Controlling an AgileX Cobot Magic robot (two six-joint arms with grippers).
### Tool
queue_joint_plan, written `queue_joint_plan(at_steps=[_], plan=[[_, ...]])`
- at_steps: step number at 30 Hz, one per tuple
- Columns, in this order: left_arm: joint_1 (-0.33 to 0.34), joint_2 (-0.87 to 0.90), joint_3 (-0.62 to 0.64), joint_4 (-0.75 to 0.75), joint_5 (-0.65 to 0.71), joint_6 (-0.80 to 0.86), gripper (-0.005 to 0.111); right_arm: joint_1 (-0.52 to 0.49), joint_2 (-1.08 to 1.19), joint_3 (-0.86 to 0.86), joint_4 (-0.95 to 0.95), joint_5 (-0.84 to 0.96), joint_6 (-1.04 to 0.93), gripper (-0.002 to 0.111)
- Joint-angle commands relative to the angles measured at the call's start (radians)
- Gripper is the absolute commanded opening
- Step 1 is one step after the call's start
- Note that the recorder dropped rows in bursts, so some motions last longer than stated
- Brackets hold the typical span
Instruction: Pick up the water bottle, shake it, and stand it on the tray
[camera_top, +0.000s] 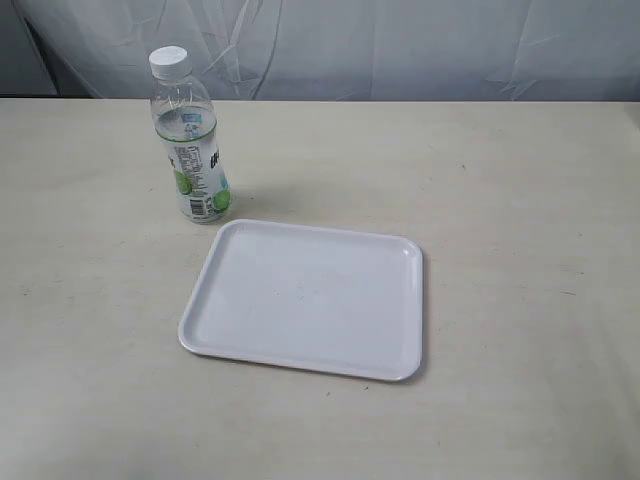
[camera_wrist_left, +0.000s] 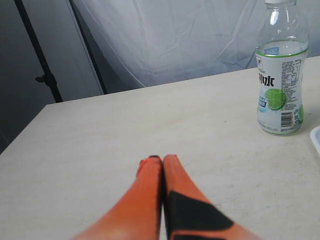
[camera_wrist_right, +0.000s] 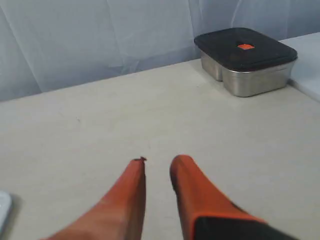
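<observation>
I will next grab the water bottle with my right gripper around its straight-sided labelled middle (camera_top: 194, 162), because the bottle's clear shoulder (camera_top: 180, 93) slopes in toward the cap.
The water bottle (camera_top: 189, 146) stands upright on the table, just behind the far left corner of the white tray (camera_top: 305, 298). The tray lies flat and holds nothing. Neither gripper shows in the exterior view. In the left wrist view the bottle (camera_wrist_left: 280, 75) stands well ahead and off to one side of my left gripper (camera_wrist_left: 161, 159), whose orange fingers are pressed together with nothing between them. A sliver of the tray (camera_wrist_left: 316, 139) shows at that frame's edge. My right gripper (camera_wrist_right: 157, 161) hangs over bare table, its fingers slightly apart and empty.
A steel lunch box with a black lid (camera_wrist_right: 245, 59) sits on the table ahead of the right gripper. White cloth hangs behind the table. A dark stand pole (camera_wrist_left: 42, 65) rises beyond the table's left edge.
</observation>
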Motion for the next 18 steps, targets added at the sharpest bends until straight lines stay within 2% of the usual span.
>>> queue_joint_plan(at_steps=[1,5,9,14,18], plan=[[0.0,-0.005,0.004,-0.003,0.002,-0.004,0.0,-0.004,-0.004,0.002,0.396,-0.158,0.099,0.023],[0.0,-0.005,0.004,-0.003,0.002,-0.004,0.0,-0.004,-0.004,0.002,0.818,-0.254,0.111,0.023],[0.0,-0.005,0.004,-0.003,0.002,-0.004,0.0,-0.004,-0.004,0.002,1.045,-0.185,0.113,0.023],[0.0,-0.005,0.004,-0.003,0.002,-0.004,0.0,-0.004,-0.004,0.002,1.08,-0.084,0.113,0.023],[0.0,-0.005,0.004,-0.003,0.002,-0.004,0.0,-0.004,-0.004,0.002,1.099,0.1,0.12,0.023]])
